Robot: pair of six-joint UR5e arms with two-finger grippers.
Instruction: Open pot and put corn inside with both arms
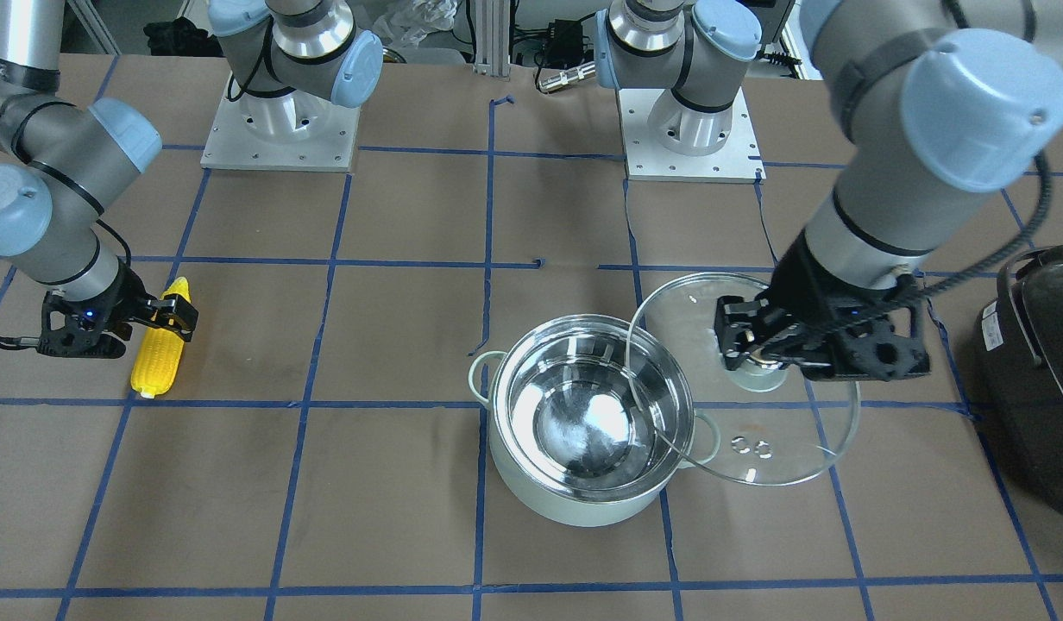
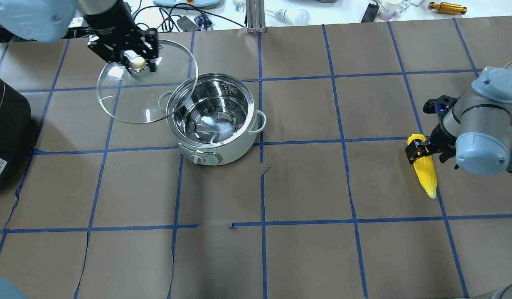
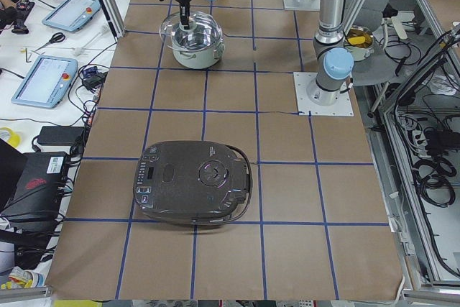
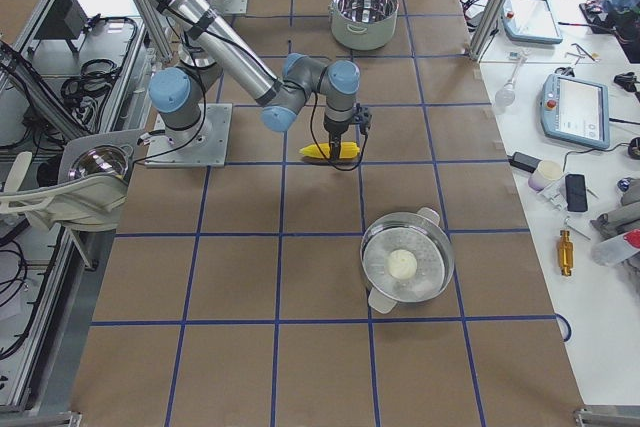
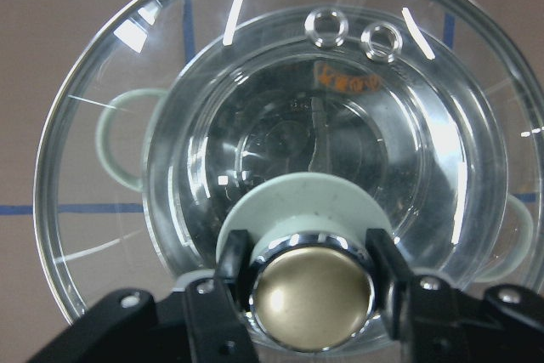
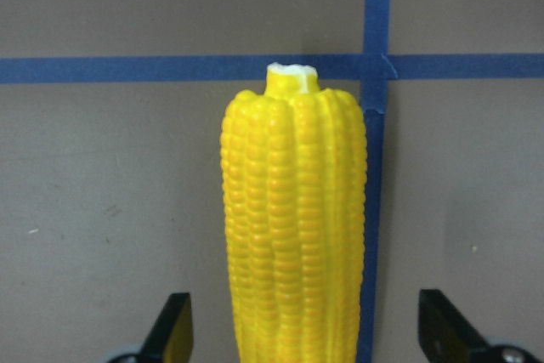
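I need to put the corn inside the open pot, so I should next use my right gripper to grab the yellow corn by its thick kernel-covered middle [image 1: 162, 347] [image 6: 294, 286].
The pale mint pot [image 1: 575, 504] stands uncovered mid-table, its steel inside empty; it also shows in the overhead view [image 2: 214, 153]. My left gripper [image 1: 756, 349] is shut on the gold knob [image 5: 310, 295] of the clear glass lid [image 1: 756, 440] and holds it tilted in the air beside the pot, its edge overlapping the rim. The yellow corn [image 1: 158, 358] lies on the table far off on my right side. My right gripper [image 1: 171, 312] is open and straddles the corn's middle [image 6: 293, 235], with gaps on both sides.
A large glossy black appliance [image 1: 1036, 371] sits at the table's end on my left, close to the left arm. In the exterior right view a second steel pan [image 4: 365, 257] covered by a glass lid with a white knob stands nearer than the corn. Blue tape lines grid the brown table.
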